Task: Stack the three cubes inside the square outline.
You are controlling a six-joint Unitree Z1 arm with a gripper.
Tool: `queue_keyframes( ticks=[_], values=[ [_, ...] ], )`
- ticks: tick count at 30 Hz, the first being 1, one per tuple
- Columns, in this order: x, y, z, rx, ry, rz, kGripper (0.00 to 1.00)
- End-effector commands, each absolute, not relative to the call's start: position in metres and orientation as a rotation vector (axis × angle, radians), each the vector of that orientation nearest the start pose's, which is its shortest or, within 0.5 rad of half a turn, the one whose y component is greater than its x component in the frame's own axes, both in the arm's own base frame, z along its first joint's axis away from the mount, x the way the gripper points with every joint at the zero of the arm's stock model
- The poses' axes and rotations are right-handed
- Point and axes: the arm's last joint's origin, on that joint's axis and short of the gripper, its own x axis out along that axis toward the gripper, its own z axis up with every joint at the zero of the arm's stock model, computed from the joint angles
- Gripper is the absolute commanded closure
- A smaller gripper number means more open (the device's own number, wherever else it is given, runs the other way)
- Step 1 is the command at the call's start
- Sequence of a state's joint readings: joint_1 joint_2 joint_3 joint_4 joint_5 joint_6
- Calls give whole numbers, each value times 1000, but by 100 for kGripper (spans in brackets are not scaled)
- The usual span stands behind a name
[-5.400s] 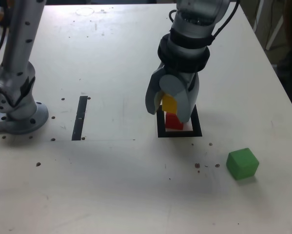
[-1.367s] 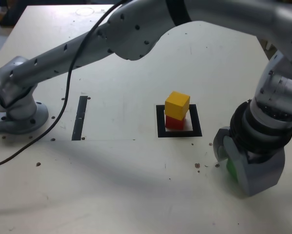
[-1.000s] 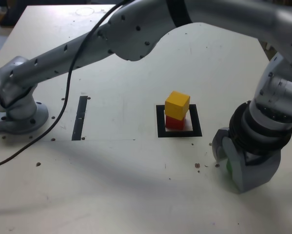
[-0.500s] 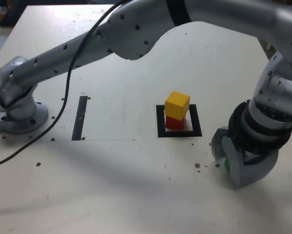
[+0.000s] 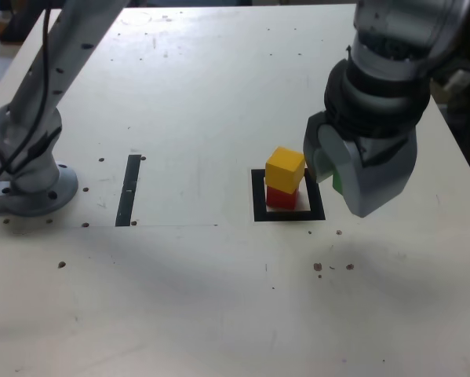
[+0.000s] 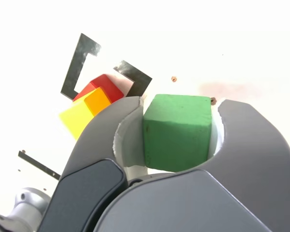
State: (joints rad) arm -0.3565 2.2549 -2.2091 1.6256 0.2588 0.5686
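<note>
My gripper needs to hold on to the green cube point(image 6: 177, 133) and move it about 9 cm across, over the yellow cube point(image 6: 84, 111), and about 1 cm down before letting go, because the green cube is hanging next to the yellow cube.
The yellow cube point(image 5: 285, 168) sits on the red cube point(image 5: 279, 196) inside the black square outline point(image 5: 288, 214). My gripper point(image 5: 336, 177) hangs in the air just to the exterior view's right of that stack, shut on the green cube point(image 5: 337, 179), of which only a sliver shows between the grey jaws. In the wrist view the green cube point(image 6: 177, 130) fills the gap between the fingers point(image 6: 106, 130), with the yellow cube point(image 6: 84, 112), the red cube point(image 6: 100, 86) and the square outline point(image 6: 79, 60) beyond.
A narrow black strip point(image 5: 129, 189) lies on the table at the exterior view's left, near the arm's grey base point(image 5: 27, 169). Small dark specks point(image 5: 318, 267) dot the white tabletop point(image 5: 203, 298).
The gripper has risen off the table at the front right with the green cube and moved back toward the stack. The arm's upper links have swung partly out of the view.
</note>
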Motion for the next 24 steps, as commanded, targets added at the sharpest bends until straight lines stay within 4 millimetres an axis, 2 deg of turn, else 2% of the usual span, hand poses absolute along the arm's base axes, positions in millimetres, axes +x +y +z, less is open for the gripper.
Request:
queue_keyframes(
  ticks=[1,5,13,24],
  values=[
    [395,-120,312,883,1613,-491,70],
    [382,-97,317,803,1664,-432,70],
    [370,-71,323,700,1706,-356,70],
    [365,-54,306,541,1799,-351,70]
  ],
)
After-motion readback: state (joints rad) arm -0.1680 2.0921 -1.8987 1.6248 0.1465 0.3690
